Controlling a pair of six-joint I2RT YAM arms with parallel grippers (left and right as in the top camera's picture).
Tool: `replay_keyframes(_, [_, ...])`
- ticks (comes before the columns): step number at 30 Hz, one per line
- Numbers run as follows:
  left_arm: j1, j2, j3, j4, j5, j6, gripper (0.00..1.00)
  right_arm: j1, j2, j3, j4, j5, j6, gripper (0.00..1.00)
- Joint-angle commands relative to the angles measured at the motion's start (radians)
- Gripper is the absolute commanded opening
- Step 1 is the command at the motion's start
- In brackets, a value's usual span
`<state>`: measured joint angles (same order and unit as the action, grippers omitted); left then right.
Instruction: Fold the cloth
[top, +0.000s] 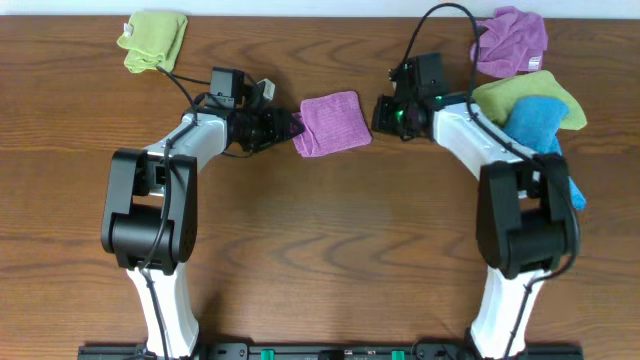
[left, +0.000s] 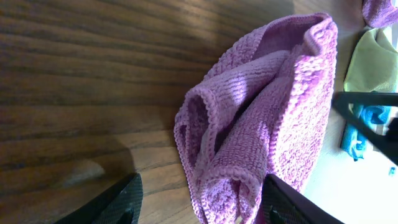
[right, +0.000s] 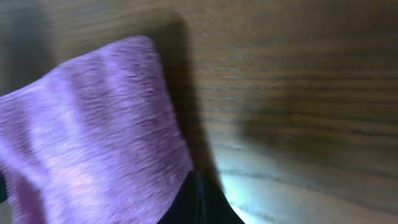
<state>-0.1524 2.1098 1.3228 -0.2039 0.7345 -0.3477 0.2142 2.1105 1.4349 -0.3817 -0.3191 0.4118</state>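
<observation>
I will grab the purple cloth's layered folded edge (top: 299, 130) (left: 219, 182) with my left gripper next, with the layers together. Then I can set the purple cloth folded on the green cloth.
A purple cloth (top: 332, 124) lies folded into a small square on the wooden table, between my two grippers. My left gripper (top: 291, 126) is at its left edge. In the left wrist view the jaws (left: 202, 205) are open, with the cloth's (left: 267, 118) layered folded edge between the two fingers. My right gripper (top: 381, 113) is at the cloth's right edge. In the right wrist view its fingers (right: 199, 202) are pressed together beside the cloth's (right: 93, 137) edge, and nothing shows between them.
A folded green cloth (top: 153, 40) lies at the back left. At the back right is a pile: a purple cloth (top: 512, 40), a green cloth (top: 525, 95) and a blue cloth (top: 540, 125), close behind my right arm.
</observation>
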Motion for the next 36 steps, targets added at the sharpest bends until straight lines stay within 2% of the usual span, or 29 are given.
replay_keyframes(1, [0.0,0.016,0.006,0.003,0.017,-0.039,0.64,0.014,0.038,0.004,0.039,-0.002,0.071,0.02])
replay_keyframes(9, [-0.053,0.017,0.006,0.024,0.015,-0.087,0.69,0.039,0.089,0.004,0.094,0.005,0.119,0.02])
replay_keyframes(25, [-0.084,0.072,0.006,0.01,-0.023,-0.087,0.7,0.087,0.103,0.004,0.105,-0.026,0.119,0.02])
replay_keyframes(27, [-0.084,0.078,0.006,0.014,-0.019,-0.087,0.64,0.087,0.103,0.004,0.105,-0.03,0.119,0.01])
replay_keyframes(28, [-0.084,0.078,0.006,0.025,-0.018,-0.087,0.58,0.087,0.103,0.004,0.105,-0.036,0.119,0.02])
replay_keyframes(30, [-0.084,0.078,0.007,0.056,-0.004,-0.087,0.14,0.085,0.103,0.005,0.105,-0.06,0.118,0.02])
replay_keyframes(31, [-0.083,0.078,0.008,0.065,-0.003,-0.087,0.06,0.084,0.102,0.005,0.103,-0.062,0.118,0.02])
replay_keyframes(34, [-0.068,0.078,0.017,0.115,0.035,-0.089,0.06,0.063,0.095,0.022,0.078,-0.108,0.106,0.02])
replay_keyframes(36, [-0.034,0.078,0.042,0.182,0.072,-0.142,0.06,0.032,0.071,0.049,0.025,-0.108,0.077,0.02])
